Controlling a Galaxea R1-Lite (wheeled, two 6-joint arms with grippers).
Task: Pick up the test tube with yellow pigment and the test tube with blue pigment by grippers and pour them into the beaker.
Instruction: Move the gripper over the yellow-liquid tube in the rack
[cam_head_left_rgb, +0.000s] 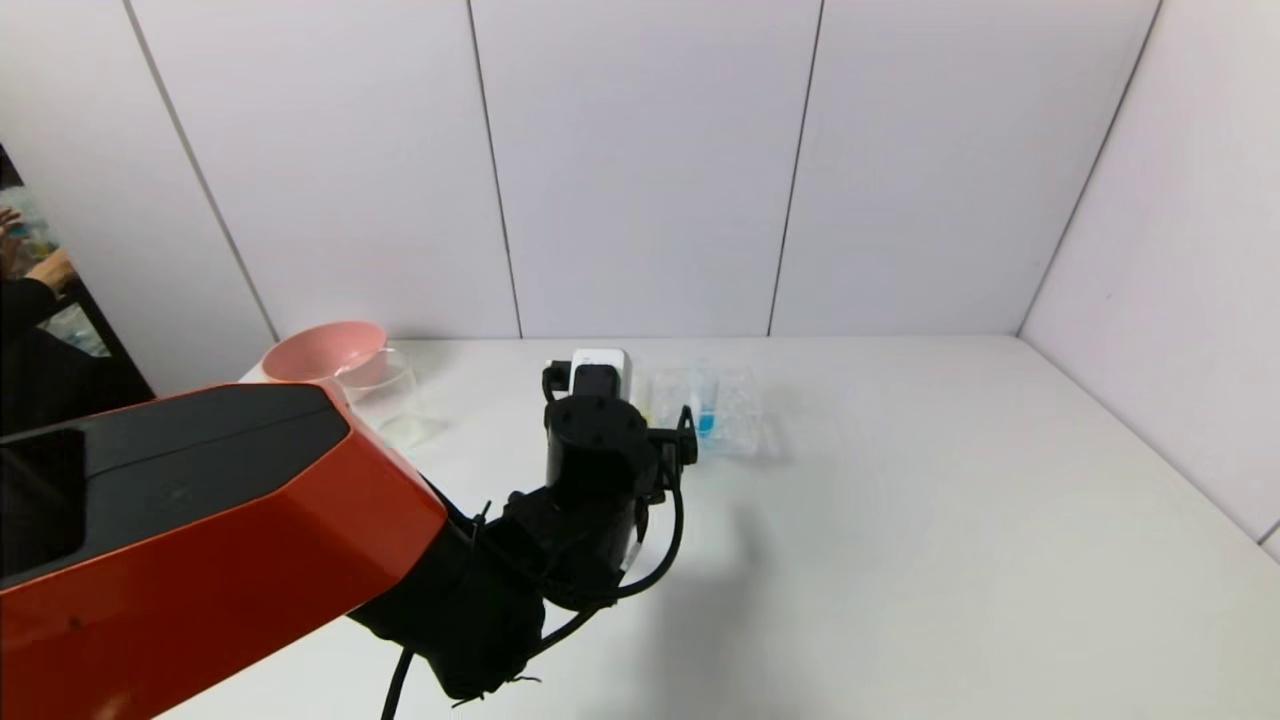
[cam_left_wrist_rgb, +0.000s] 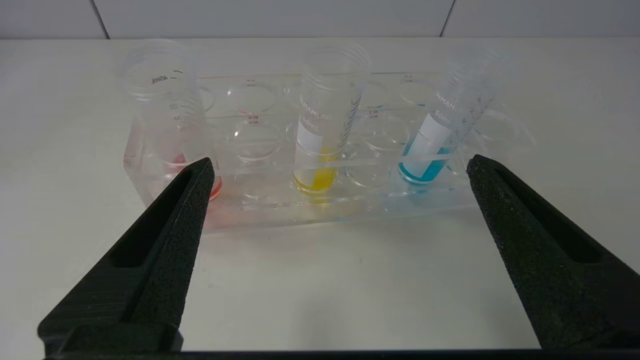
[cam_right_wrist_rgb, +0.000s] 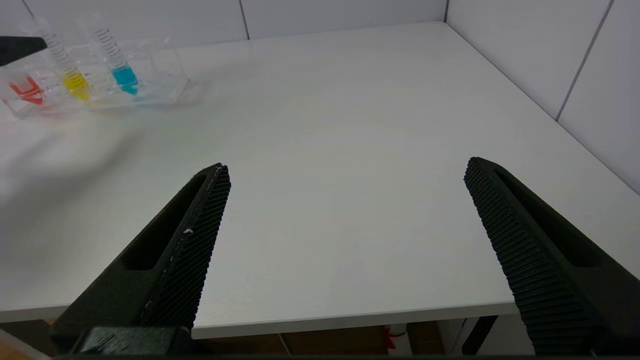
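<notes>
The yellow test tube has its lower half inside the rack (cam_left_wrist_rgb: 260, 200), so my left gripper should grab its clear upper body (cam_left_wrist_rgb: 331, 90) next. Then the tube can be poured.
The test tube with yellow pigment (cam_left_wrist_rgb: 324, 131) stands upright in a clear rack (cam_left_wrist_rgb: 260, 200), midway between a red-tinted tube (cam_left_wrist_rgb: 167, 112) and the test tube with blue pigment (cam_left_wrist_rgb: 440, 135), which stands upright too. My left gripper (cam_left_wrist_rgb: 340, 167) hovers just in front of the rack, open wide and holding nothing, centred on the yellow tube. In the head view the left arm's wrist (cam_head_left_rgb: 595, 440) hides that gripper's fingers. The beaker (cam_head_left_rgb: 385, 395) stands to the left of the arm. My right gripper (cam_right_wrist_rgb: 345, 170) hangs open and holds nothing over the table's near edge, far from the rack (cam_right_wrist_rgb: 95, 82).
A pink bowl (cam_head_left_rgb: 325, 350) sits right behind the beaker at the table's back left. White walls close off the back and right sides. The white table (cam_head_left_rgb: 950, 520) stretches bare to the right of the rack.
</notes>
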